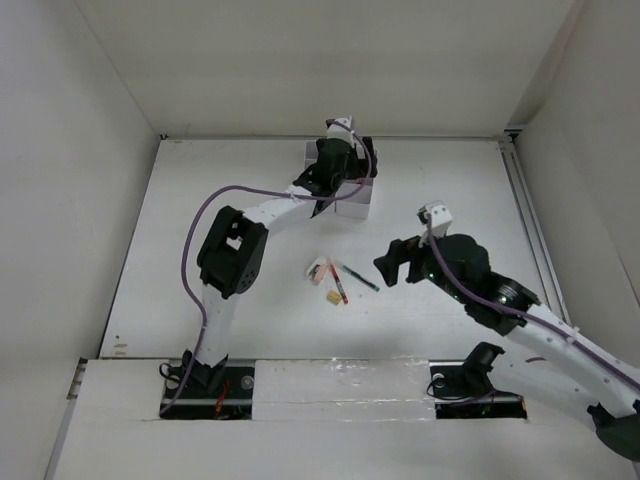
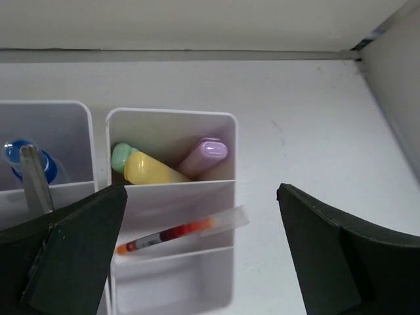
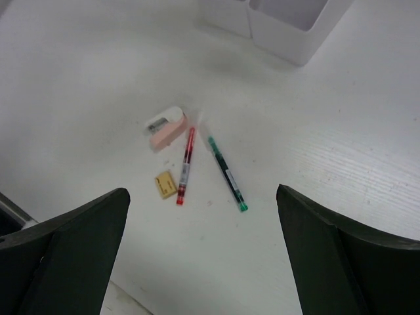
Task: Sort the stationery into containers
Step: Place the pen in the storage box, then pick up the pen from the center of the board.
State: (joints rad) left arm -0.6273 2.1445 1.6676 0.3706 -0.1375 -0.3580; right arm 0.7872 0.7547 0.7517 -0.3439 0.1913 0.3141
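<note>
I should next grab the green pen by its body toward the uncapped end (image 1: 365, 281) (image 3: 233, 186) with my right gripper, leaving the clear-cap end free to hand to my left gripper.
The white organizer tray (image 1: 352, 205) stands at the far middle of the table. My left gripper (image 2: 201, 197) hovers over it, open and empty. Below it, green (image 2: 120, 155), yellow (image 2: 151, 170) and purple (image 2: 207, 155) highlighters stand in one compartment. A red pen (image 2: 174, 233) lies slanted across the adjoining compartment. A blue-capped marker (image 2: 14, 153) and a scissors blade (image 2: 36, 184) show in the left compartment. My right gripper (image 3: 203, 193) is open and empty above a red pen (image 3: 185, 167), a green pen (image 3: 227, 174), a pink eraser (image 3: 167, 129) and a yellow eraser (image 3: 166, 184) on the table.
White walls enclose the table on the left, back and right. A rail (image 1: 527, 225) runs along the right edge. The loose items lie mid-table (image 1: 338, 282), between the tray and the arm bases. A tray corner (image 3: 289, 26) shows in the right wrist view.
</note>
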